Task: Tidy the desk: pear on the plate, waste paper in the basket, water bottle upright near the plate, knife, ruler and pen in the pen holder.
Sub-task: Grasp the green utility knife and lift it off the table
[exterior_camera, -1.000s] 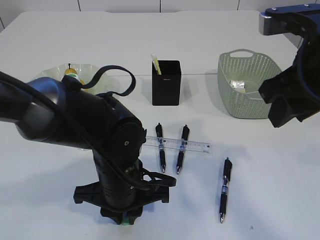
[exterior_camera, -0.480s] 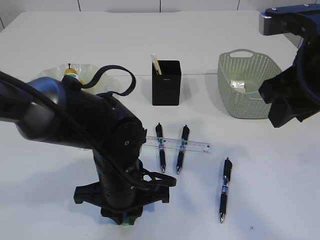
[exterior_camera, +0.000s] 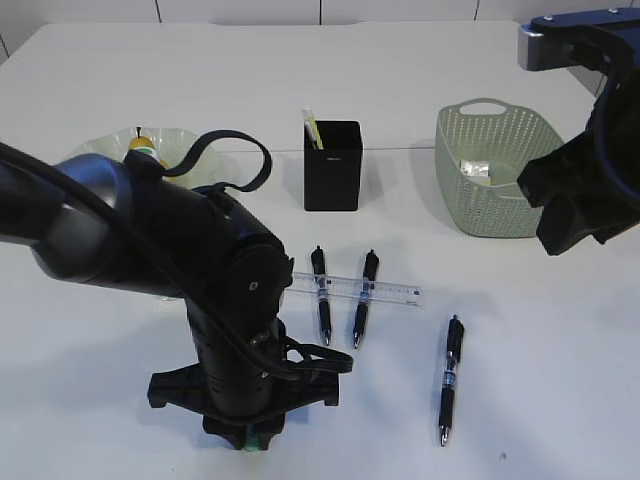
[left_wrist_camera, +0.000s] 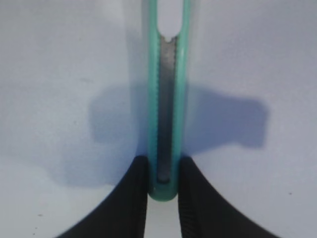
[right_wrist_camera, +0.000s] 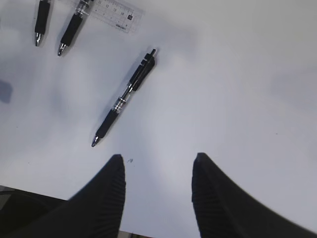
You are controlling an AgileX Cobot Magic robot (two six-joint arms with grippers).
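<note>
My left gripper should lift the teal knife off the table next, since its fingers already hold one end.
My left gripper [left_wrist_camera: 163, 166] is shut on the end of a teal-handled knife [left_wrist_camera: 167, 99], right down at the white desk [exterior_camera: 560, 400] near its front edge [exterior_camera: 247, 437]. My right gripper [right_wrist_camera: 158, 171] is open and empty above the desk, beside a black pen [right_wrist_camera: 126, 96]. That pen [exterior_camera: 450, 378] lies alone at front right. The clear ruler [exterior_camera: 390, 292] lies across two more pens [exterior_camera: 321, 295] [exterior_camera: 364, 297]. The black pen holder [exterior_camera: 332, 165] stands behind them. The pear [exterior_camera: 140, 145] sits in the pale green plate [exterior_camera: 100, 150]. Waste paper [exterior_camera: 475, 170] lies in the sage basket [exterior_camera: 495, 200]. The water bottle is hidden.
My left arm [exterior_camera: 150, 240] fills the left half of the exterior view and hides the desk behind it. A pale yellow stick [exterior_camera: 312, 128] stands in the pen holder. The right arm [exterior_camera: 585, 190] hangs by the basket's right side.
My left gripper has closed very slightly. Nothing else has moved.
</note>
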